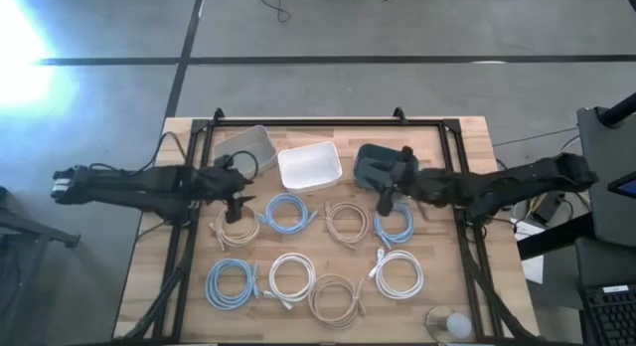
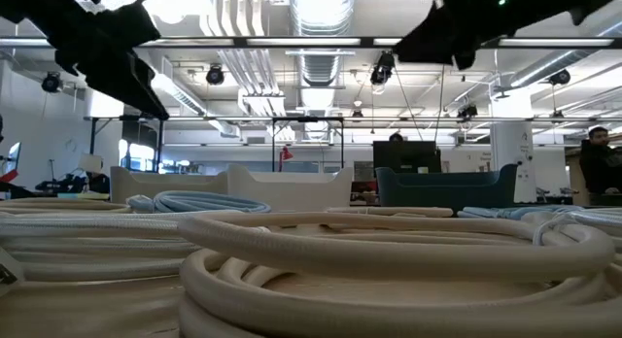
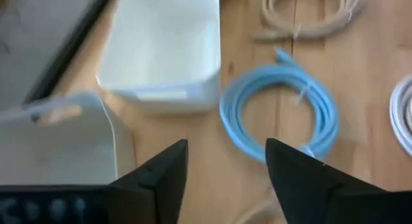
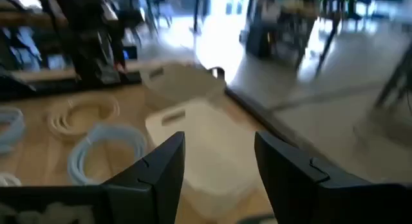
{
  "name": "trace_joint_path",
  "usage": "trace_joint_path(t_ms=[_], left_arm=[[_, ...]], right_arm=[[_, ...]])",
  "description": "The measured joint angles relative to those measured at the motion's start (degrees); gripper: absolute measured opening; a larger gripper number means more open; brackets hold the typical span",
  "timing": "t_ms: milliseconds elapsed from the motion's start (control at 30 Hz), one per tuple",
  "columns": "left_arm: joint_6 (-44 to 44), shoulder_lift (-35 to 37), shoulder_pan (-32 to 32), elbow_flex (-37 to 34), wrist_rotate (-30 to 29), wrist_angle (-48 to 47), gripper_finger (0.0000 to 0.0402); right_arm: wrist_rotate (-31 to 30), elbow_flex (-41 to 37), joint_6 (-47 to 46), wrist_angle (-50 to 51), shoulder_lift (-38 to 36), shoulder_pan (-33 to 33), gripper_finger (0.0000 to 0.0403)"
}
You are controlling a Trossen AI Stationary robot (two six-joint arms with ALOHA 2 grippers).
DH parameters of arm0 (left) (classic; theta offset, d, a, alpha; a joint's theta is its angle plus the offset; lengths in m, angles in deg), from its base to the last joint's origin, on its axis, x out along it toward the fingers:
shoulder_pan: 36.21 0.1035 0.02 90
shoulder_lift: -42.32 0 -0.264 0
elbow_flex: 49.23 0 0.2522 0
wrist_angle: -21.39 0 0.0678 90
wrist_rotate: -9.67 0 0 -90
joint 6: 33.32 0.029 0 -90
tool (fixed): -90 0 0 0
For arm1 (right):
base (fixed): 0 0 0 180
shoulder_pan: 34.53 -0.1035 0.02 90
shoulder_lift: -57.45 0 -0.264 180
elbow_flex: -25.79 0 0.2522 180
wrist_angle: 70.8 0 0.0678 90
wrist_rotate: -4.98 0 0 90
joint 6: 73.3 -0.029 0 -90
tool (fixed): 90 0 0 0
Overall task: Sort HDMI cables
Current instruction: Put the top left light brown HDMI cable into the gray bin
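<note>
I should sort the beige HDMI cable into the grey bin, so I should grab the cable by its bundled parts with my left gripper next.
Several coiled cables lie flat on the wooden table: light blue ones, white ones and beige ones. My left gripper is open and empty, above the table by the far edge of the left beige coil. Its wrist view shows a light blue coil ahead of its fingers. My right gripper is open and empty, raised over the far edge of the right light blue coil.
Three bins stand in a row at the table's far side: a grey one, a white one and a dark blue one. A black frame runs round the table. A round clear thing sits at the near right corner.
</note>
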Motion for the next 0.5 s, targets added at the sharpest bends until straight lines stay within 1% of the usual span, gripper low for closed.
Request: trace_joint_path(t_ms=[67,133,300,500], left_arm=[[-3.3,-2.0,0.0,-0.6,0.4,-0.9,0.0228],[-5.8,-4.2,0.0,-1.7,0.5,-0.5,0.0232],[-10.5,-9.1,0.0,-4.8,0.6,0.1,0.0228],[-14.1,-14.2,0.0,-6.3,0.6,-2.7,0.0225]], right_arm=[[-0.1,2.2,-1.2,2.0,3.7,0.3,0.0185],[0.0,4.1,0.2,2.7,7.0,0.9,0.0185],[0.0,11.2,1.3,4.3,13.5,2.9,0.0185],[0.0,20.1,1.0,14.8,18.9,4.5,0.0183]])
